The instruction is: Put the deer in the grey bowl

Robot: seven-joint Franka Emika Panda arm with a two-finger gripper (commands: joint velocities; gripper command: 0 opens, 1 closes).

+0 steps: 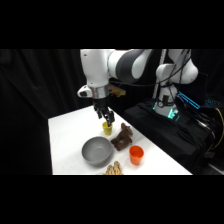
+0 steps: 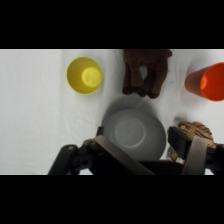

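Observation:
Next, my gripper takes hold of the brown deer by its body [image 1: 123, 138] to get the deer into the grey bowl [image 1: 97, 151].
The deer [image 1: 122, 137] is a dark brown lumpy toy lying on the white table [image 1: 67, 135], between the yellow cup and the orange cup. In the wrist view the deer [image 2: 146, 70] lies just beyond the grey bowl [image 2: 134, 132]. The grey bowl [image 1: 97, 151] sits empty near the table's front. My gripper [image 1: 106, 120] hangs above the grey bowl. In the wrist view my gripper [image 2: 155, 157] is open, with its fingers spread on either side of the bowl's near rim and nothing held between them.
A small yellow cup [image 1: 107, 128] [image 2: 85, 75] stands behind the bowl. An orange cup [image 1: 136, 154] [image 2: 207, 82] stands to the bowl's right. A tan striped object [image 1: 114, 170] [image 2: 195, 131] lies at the front edge. Dark equipment sits right of the table.

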